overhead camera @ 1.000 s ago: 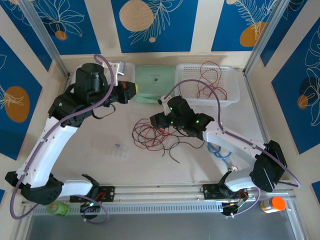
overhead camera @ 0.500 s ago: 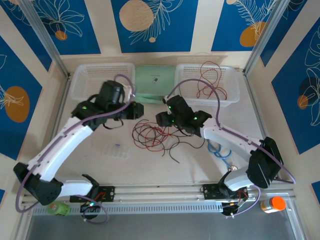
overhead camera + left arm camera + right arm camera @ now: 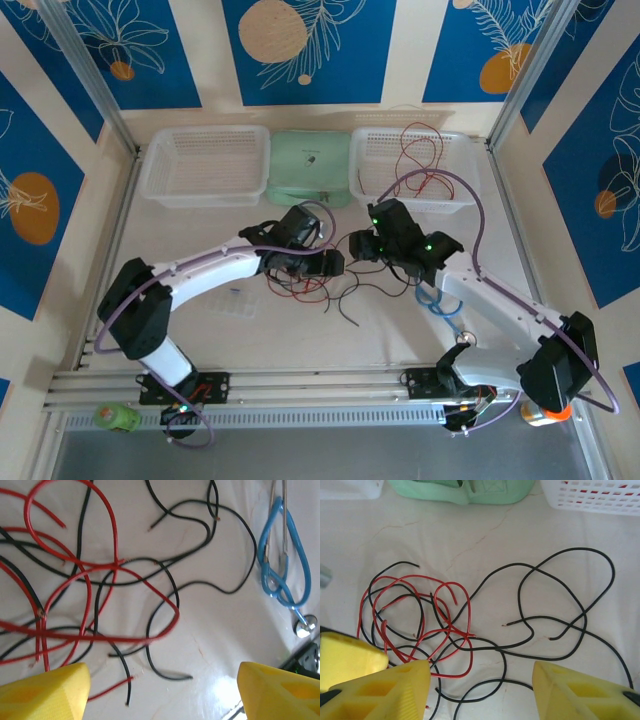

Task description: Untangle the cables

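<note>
I should next pull the red cable free, so I should grab it with my left gripper by its exposed loop bend (image 3: pixel 324 298) (image 3: pixel 175 617) at the edge of the tangle.
The cables (image 3: pixel 305 283) lie in a loose tangle of red and black strands at the table's middle. My left gripper (image 3: pixel 328 264) hangs over the tangle's right side. In the left wrist view its yellow fingers (image 3: pixel 45 692) stand wide apart, open (image 3: pixel 162 695), with bare table and loose ends of the cables (image 3: pixel 125 605) ahead. My right gripper (image 3: pixel 362 246) hovers over the tangle, open (image 3: pixel 482 690), and a black strand of the cables (image 3: pixel 485 684) runs on the table between its fingers (image 3: pixel 585 692). More red cables (image 3: pixel 415 165) lie in the right basket.
A white basket (image 3: pixel 160 175) stands back left, a green pouch (image 3: pixel 308 165) between it and the right basket (image 3: pixel 465 195). A light blue stethoscope (image 3: pixel 436 300) lies right of the tangle, also seen from the left wrist (image 3: pixel 285 565). A clear plastic piece (image 3: pixel 232 302) lies left of the tangle.
My left arm swung from the left basket down to the tangle and its gripper opened. My right gripper shifted a little to the right.
</note>
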